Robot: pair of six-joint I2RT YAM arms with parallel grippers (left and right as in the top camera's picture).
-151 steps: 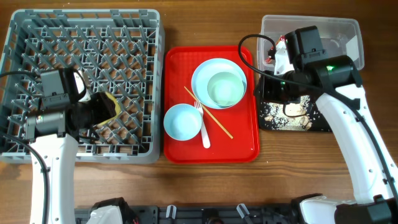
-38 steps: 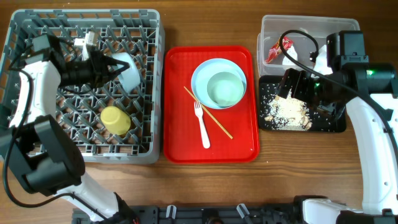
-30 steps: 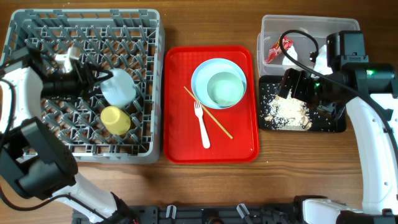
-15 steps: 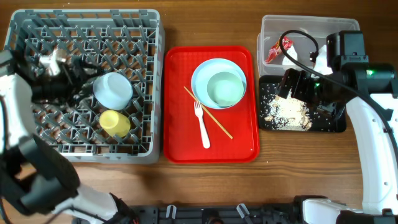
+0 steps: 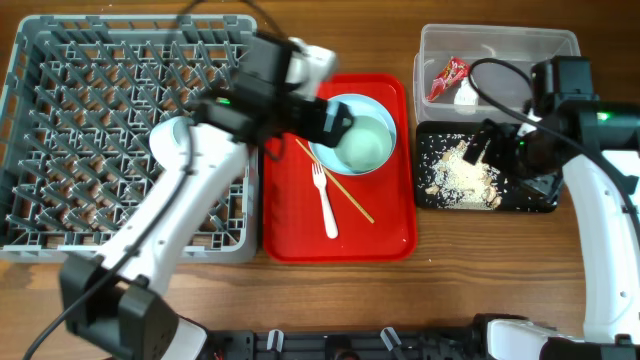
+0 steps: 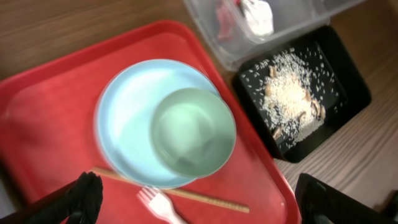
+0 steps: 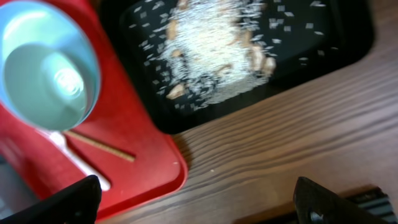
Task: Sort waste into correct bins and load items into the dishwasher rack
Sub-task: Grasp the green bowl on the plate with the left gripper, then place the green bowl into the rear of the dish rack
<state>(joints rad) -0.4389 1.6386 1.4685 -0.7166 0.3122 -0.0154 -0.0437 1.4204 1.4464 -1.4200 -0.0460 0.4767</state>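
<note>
I need to grab the rim of the mint bowl with my left gripper next, one finger inside the bowl, so the bowl's base stays free to go tilted into the dishwasher rack.
On the red serving tray [image 5: 290, 235] a light blue plate [image 5: 322, 120] carries a mint bowl [image 5: 362, 143]. A white fork [image 5: 326, 205] and wooden chopsticks [image 5: 345, 195] lie beside them. My left gripper [image 5: 335, 120] hovers open over the plate's left rim; in the left wrist view the gripper [image 6: 205, 202] is empty above the fork [image 6: 158, 202] and bowl [image 6: 194, 132]. My right gripper [image 5: 490, 150] is open and empty over the black tray [image 5: 535, 200] of rice scraps [image 5: 460, 178]. The clear tub [image 5: 500, 45] holds the red wrapper [image 5: 447, 76] and white scrap [image 5: 466, 95].
The grey dishwasher rack [image 5: 80, 100] fills the left side, and my left arm [image 5: 190, 180] crosses its right part, hiding what lies beneath. Bare wooden table [image 5: 470, 260] runs along the front. The right wrist view shows the red tray's corner [image 7: 168, 168] next to the black tray [image 7: 348, 37].
My left arm has swung from the rack's left side across to the red tray, gripper open. The yellow cup in the rack is now covered by the arm, and the bowl partly so. The right gripper shifted right.
</note>
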